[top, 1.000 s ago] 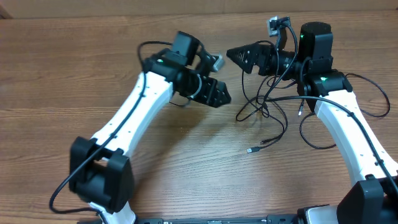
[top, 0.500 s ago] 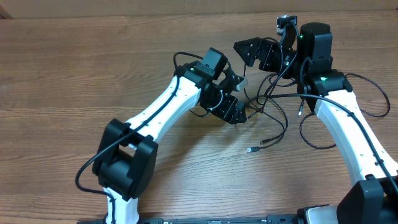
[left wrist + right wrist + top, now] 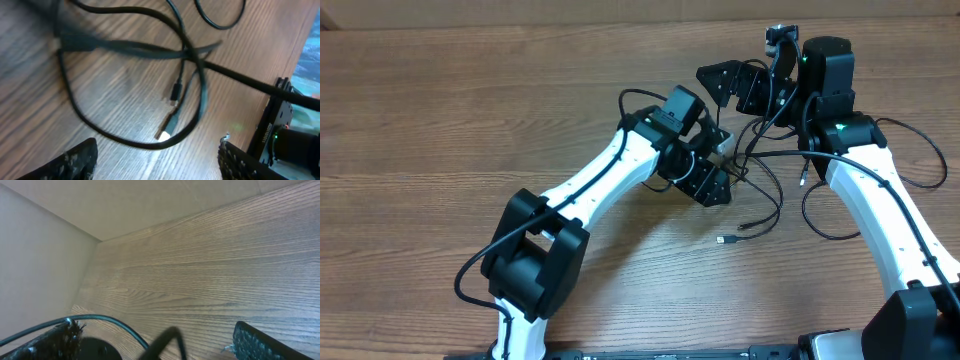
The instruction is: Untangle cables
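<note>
My left gripper should take hold of the cable loop at the tangle's edge [image 3: 733, 172] [image 3: 153, 145], so the plug ends stay free to slip out and the cables can untangle.
The thin black cables [image 3: 757, 172] lie in a tangle on the wooden table between the two arms, with one loose plug [image 3: 724, 241] nearer the front. My left gripper [image 3: 712, 186] is open and low at the tangle's left edge. In the left wrist view its open fingers [image 3: 157, 165] frame a cable loop [image 3: 131, 141] and two plug ends [image 3: 168, 126] on the wood. My right gripper [image 3: 722, 82] is raised behind the tangle, pointing left. In the right wrist view it [image 3: 160, 347] is open, with a cable strand [image 3: 112, 322] running past its left finger.
The wooden table [image 3: 470, 120] stretches to the left and front. A thicker black cable [image 3: 920, 165] loops beside the right arm. A light wall [image 3: 40, 265] borders the table's far edge in the right wrist view.
My left arm has swung right and lowered its open gripper onto the left edge of the tangle. My right gripper shifted slightly right and up, then held still.
</note>
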Available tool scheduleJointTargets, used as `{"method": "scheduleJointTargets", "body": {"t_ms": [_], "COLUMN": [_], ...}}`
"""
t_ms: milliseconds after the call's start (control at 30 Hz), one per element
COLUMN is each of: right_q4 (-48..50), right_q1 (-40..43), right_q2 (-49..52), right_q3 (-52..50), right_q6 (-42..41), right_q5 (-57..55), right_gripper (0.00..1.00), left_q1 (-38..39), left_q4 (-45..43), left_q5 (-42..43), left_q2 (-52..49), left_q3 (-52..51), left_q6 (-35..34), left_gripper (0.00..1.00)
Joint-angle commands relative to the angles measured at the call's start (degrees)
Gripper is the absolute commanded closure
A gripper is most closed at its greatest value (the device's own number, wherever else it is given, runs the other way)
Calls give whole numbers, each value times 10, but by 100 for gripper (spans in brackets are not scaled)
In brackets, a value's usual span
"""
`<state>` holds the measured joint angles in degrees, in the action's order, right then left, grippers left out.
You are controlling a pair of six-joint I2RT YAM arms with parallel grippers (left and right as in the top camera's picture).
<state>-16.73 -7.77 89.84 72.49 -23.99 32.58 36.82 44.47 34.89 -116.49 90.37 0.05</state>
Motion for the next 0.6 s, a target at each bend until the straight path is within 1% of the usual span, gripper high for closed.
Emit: {"method": "scheduleJointTargets", "body": {"t_ms": [0, 67, 133, 267, 367, 400, 500, 567], "right_q4": [-1, -1, -2, -3, -3, -3, -3, -3], "right_q1": [0, 0, 0, 0, 0, 0, 0, 0], "right_q2": [0, 0, 0, 0, 0, 0, 0, 0], "right_q3": [-1, -1, -1, -1, -1, -1, -1, -1], "right_q6": [-3, -3, -3, -3, -3, -3, -15, -17], "right_q5": [-6, -6, -5, -6, -6, -6, -6, -6], "right_gripper": [4, 4, 4, 5, 5, 5, 5, 5], "left_q1": [8, 10, 11, 11, 11, 11, 11, 12], "left_q4": [-6, -12, -19, -31, -41, -44, -49, -49], "left_q5": [6, 4, -21, -83, -85, -85, -85, -85], "left_q2": [-5, -5, -5, -5, -5, -5, -5, -5], "left_q3": [3, 3, 3, 3, 3, 3, 3, 3], "left_q6": [10, 10, 9, -27, -39, -42, -46, -48], "left_gripper": [24, 27, 32, 35, 41, 45, 52, 53]}}
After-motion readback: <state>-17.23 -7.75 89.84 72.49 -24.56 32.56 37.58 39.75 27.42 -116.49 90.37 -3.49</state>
